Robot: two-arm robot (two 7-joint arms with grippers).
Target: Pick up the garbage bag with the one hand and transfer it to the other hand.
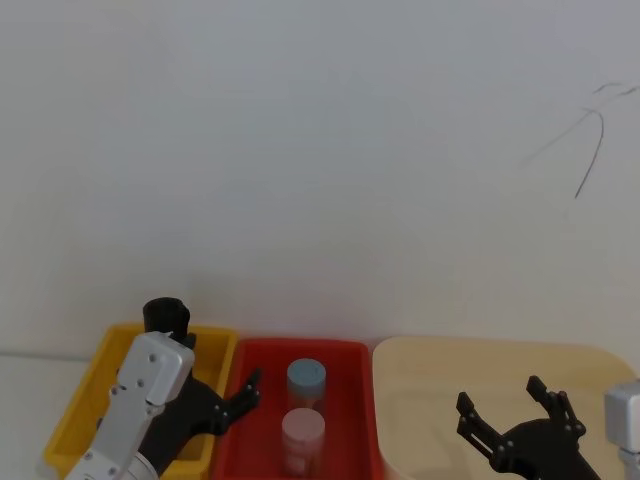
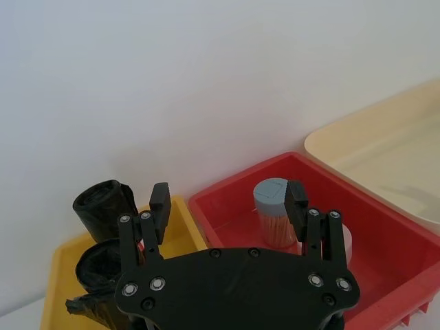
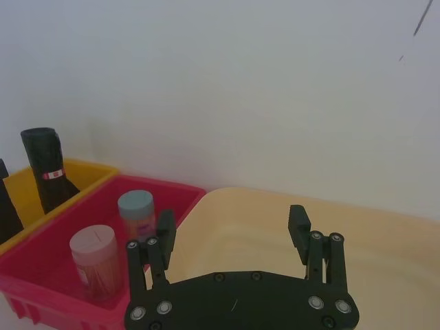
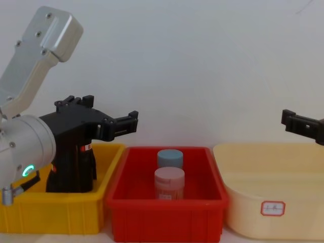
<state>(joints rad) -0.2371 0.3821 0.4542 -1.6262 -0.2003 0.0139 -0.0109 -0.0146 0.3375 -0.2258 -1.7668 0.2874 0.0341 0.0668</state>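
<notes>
I will next grab the nearer garbage bag by its upper end with my left gripper, because the yellow bin's sides and the far garbage bag crowd the nearer bag's lower half.
Two black glossy garbage bag rolls stand upright in the yellow bin (image 4: 61, 212) at the left. The far garbage bag (image 3: 45, 169) carries a red-white label and shows its top (image 1: 165, 315); the near roll (image 2: 96, 267) stands in front of it. My left gripper (image 2: 228, 203), on the green-ringed arm, hovers open over the seam between the yellow and red bins, just right of the rolls and holding nothing (image 4: 124, 124). My right gripper (image 3: 232, 230) hangs open above the beige tray (image 1: 498, 392).
The red bin (image 4: 164, 202) in the middle holds a blue-lidded jar (image 4: 169, 158) and a pink-lidded jar (image 4: 169, 183). A beige tray (image 4: 273, 172) sits at the right. A white wall stands close behind all three containers.
</notes>
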